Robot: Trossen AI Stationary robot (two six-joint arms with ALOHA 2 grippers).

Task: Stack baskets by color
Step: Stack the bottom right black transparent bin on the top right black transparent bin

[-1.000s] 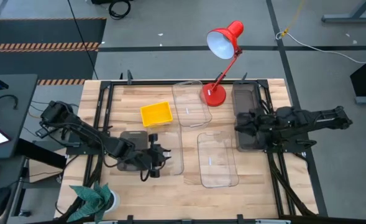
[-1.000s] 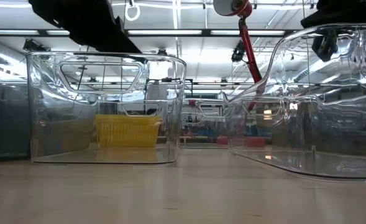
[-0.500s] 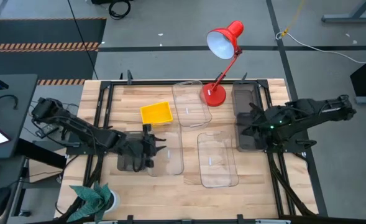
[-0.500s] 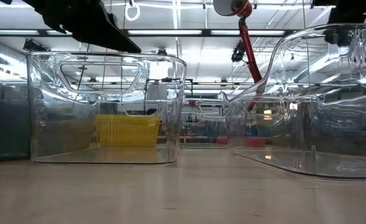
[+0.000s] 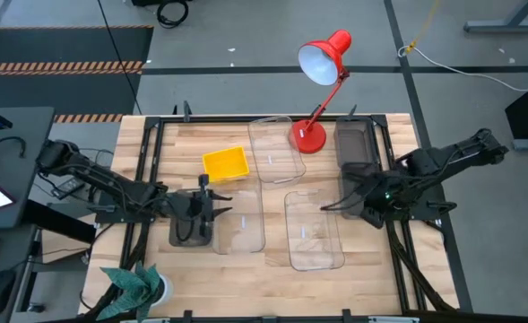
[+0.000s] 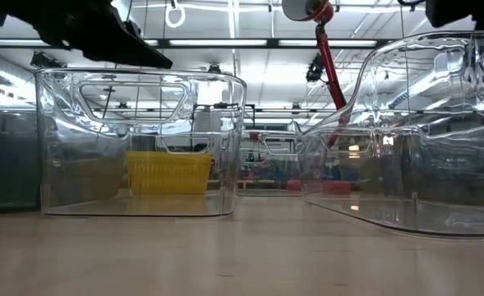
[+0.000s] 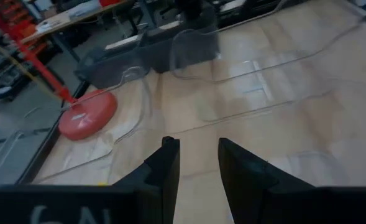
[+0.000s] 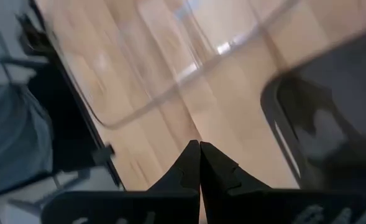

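My right gripper grabs the dark grey basket by its rim at a rounded corner (image 8: pixel 276 89) next, to stack the baskets by color.
A yellow basket (image 5: pixel 225 164) rests flat on the table at centre-left. Clear baskets sit at the far centre (image 5: pixel 275 149), the near centre (image 5: pixel 314 231) and the near left (image 5: pixel 240 222). One dark grey basket (image 5: pixel 190 231) stands beside the near-left clear one, and two more lie along the right side. My left gripper (image 5: pixel 210 207) hovers open above the left grey basket's far end with nothing between its fingers (image 7: pixel 198 163). My right gripper (image 5: pixel 341 204) is shut, pointing steeply down above the near corner of the near-right grey basket (image 8: pixel 332 118).
A red desk lamp (image 5: pixel 321 65) stands with its base (image 5: pixel 307 137) between the far clear basket and the far-right grey one. A green plant (image 5: pixel 136 285) sits at the near left corner. Bare wood lies along the near edge.
My left gripper has drawn back toward the table's left edge and slightly far, staying open. My right gripper has tipped from nearly level to steeply down and has moved up and toward the near edge, staying shut. The baskets have not moved.
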